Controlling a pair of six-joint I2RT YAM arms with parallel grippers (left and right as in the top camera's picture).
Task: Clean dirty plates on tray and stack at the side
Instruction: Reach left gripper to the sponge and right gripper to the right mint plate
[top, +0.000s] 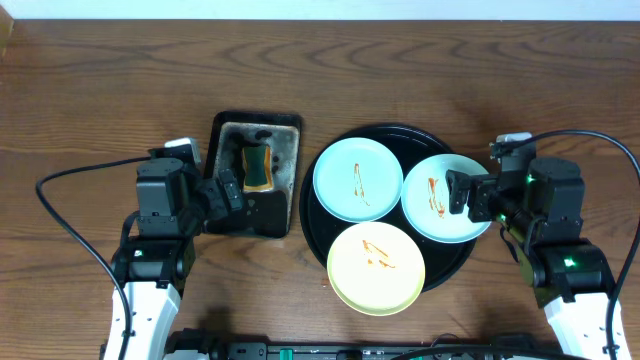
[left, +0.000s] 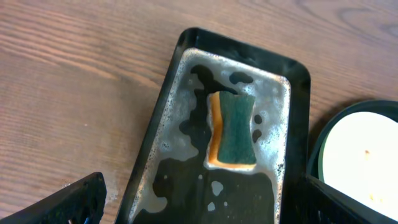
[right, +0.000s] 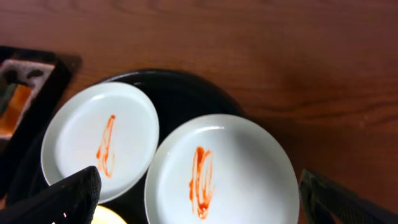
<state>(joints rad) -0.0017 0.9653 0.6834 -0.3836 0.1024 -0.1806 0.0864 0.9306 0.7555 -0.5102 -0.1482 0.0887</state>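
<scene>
My left gripper is to grab the sponge across its long sides next, green side toward me, to clean plates. The sponge's orange bottom stays free that way.
Three dirty plates lie on the round black tray (top: 322, 225). One mint-blue plate (top: 357, 179) is at the left, another mint-blue plate (top: 442, 197) at the right, and a pale yellow plate (top: 376, 267) in front. Each has orange-brown sauce streaks. My right gripper (top: 459, 194) is open and empty above the right plate (right: 224, 174), with the left plate (right: 99, 140) beside it. My left gripper (top: 230, 195) is open and empty over the near end of the sponge tray (left: 186, 50).
A rectangular black tray (top: 228, 132) with soapy water holds a green and orange sponge (top: 258, 166), also seen in the left wrist view (left: 234, 130). Bare wooden table (top: 100, 90) surrounds both trays.
</scene>
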